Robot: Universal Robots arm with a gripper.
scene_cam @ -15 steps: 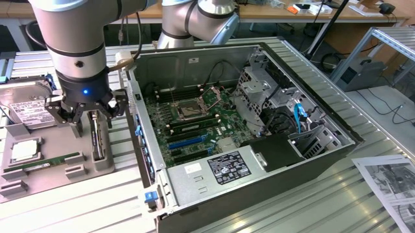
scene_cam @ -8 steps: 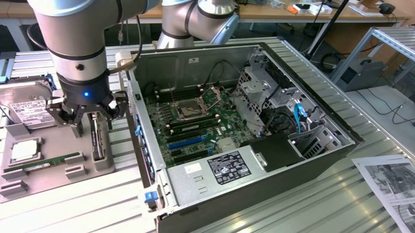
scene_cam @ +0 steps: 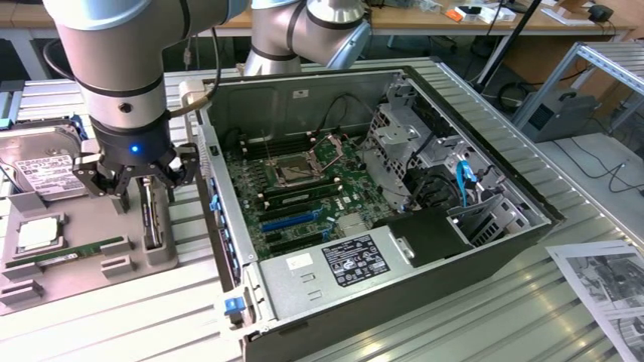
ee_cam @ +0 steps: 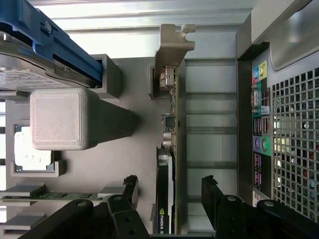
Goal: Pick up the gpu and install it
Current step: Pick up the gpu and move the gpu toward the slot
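My black fingers reach down on both sides of the upright GPU (scene_cam: 152, 216) and closing now would catch the GPU, so my gripper closes next.
The gpu (scene_cam: 151, 217) is a thin dark card standing on its long edge in a grey holder (scene_cam: 96, 219), at the exterior view's left of the open computer case (scene_cam: 403, 226). In the wrist view the gpu (ee_cam: 167, 149) appears edge-on, its silver metal bracket (ee_cam: 174, 45) at the far end. My gripper (scene_cam: 138, 183) hangs right over the card and is open. In the wrist view the gripper (ee_cam: 169, 191) straddles the card: one black fingertip (ee_cam: 130, 185) on one side, the other (ee_cam: 209, 188) on the opposite side, with a gap to the card on each.
The grey holder also carries a silver hard drive (scene_cam: 41, 170) in a blue carrier (ee_cam: 55, 45), a processor (scene_cam: 35, 234) and a green memory stick (scene_cam: 71, 253). The case's motherboard (scene_cam: 302, 188) lies exposed, and its rear panel (ee_cam: 289, 149) stands close beside the holder. Papers (scene_cam: 604, 290) lie at the exterior view's right.
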